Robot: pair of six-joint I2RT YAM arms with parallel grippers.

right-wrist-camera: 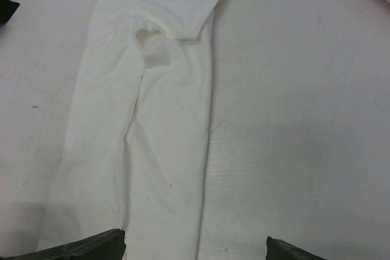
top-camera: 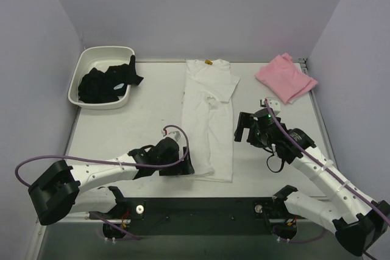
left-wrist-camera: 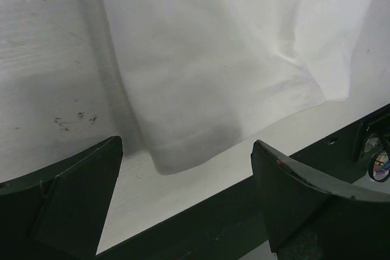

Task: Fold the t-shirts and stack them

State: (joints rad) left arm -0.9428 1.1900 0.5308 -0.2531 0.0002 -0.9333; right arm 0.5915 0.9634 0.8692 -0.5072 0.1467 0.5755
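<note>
The white t-shirt (top-camera: 208, 120) will be grabbed by its near corner with my left gripper and by the other near corner with my right gripper, so the hem can be folded toward the neck.
The white t-shirt (top-camera: 208, 120) lies as a long narrow strip down the middle of the table, its yellow neck tag (top-camera: 208, 62) at the far end. The pink t-shirt (top-camera: 285, 76) sits folded at the back right. My left gripper (top-camera: 184, 166) hangs open at the strip's near left corner; in the left wrist view that corner (left-wrist-camera: 195, 89) lies between and just beyond the spread fingers (left-wrist-camera: 79, 199), untouched. My right gripper (top-camera: 240, 129) is open to the right of the strip's middle. The right wrist view looks along the white shirt (right-wrist-camera: 152, 120), with its fingertips (right-wrist-camera: 91, 249) wide apart and nothing between them.
A white tub (top-camera: 80, 74) at the back left holds a black garment (top-camera: 106, 82). The table's dark near edge (left-wrist-camera: 201, 223) runs just under the left gripper. Purple walls close in the left, back and right sides.
</note>
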